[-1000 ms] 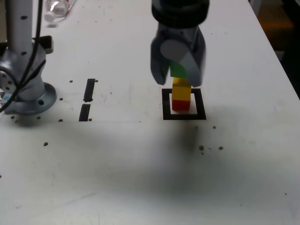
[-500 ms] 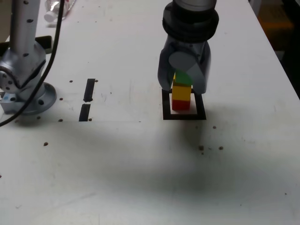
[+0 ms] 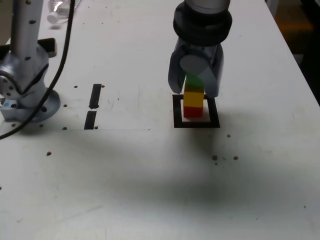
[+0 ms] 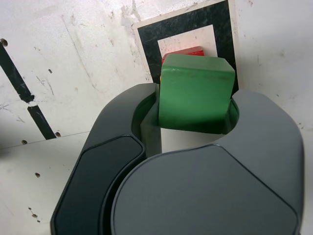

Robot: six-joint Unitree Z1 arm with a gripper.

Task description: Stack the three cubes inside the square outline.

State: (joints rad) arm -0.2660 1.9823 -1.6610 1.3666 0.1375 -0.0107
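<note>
My gripper releases the green cube now, as the green cube's bottom (image 3: 194,87) is at the yellow cube's top (image 3: 194,93) in the exterior view and it would stand.
In the exterior view a red cube (image 3: 193,111) sits in the white centre of the square outline (image 3: 196,123), with a yellow cube (image 3: 194,98) stacked on it. My gripper (image 3: 194,86) hangs right over this stack, shut on the green cube (image 3: 193,81). The green cube's underside is at the yellow cube's top; I cannot tell whether they touch. In the wrist view the green cube (image 4: 195,93) is clamped by my gripper (image 4: 193,111). Beneath it, a sliver of the red cube (image 4: 183,51) shows inside the square outline (image 4: 183,25). The yellow cube is hidden there.
The arm's metal base (image 3: 25,97) and its cable stand at the exterior view's left. Two short black strips (image 3: 94,96) (image 3: 90,120) lie between the base and the outline. A clear plastic bottle (image 3: 59,11) lies at the far left. The table's edge runs down the exterior view's right.
My gripper has come down with the green cube onto the yellow and red stack. Over the last half second it has hardly moved.
</note>
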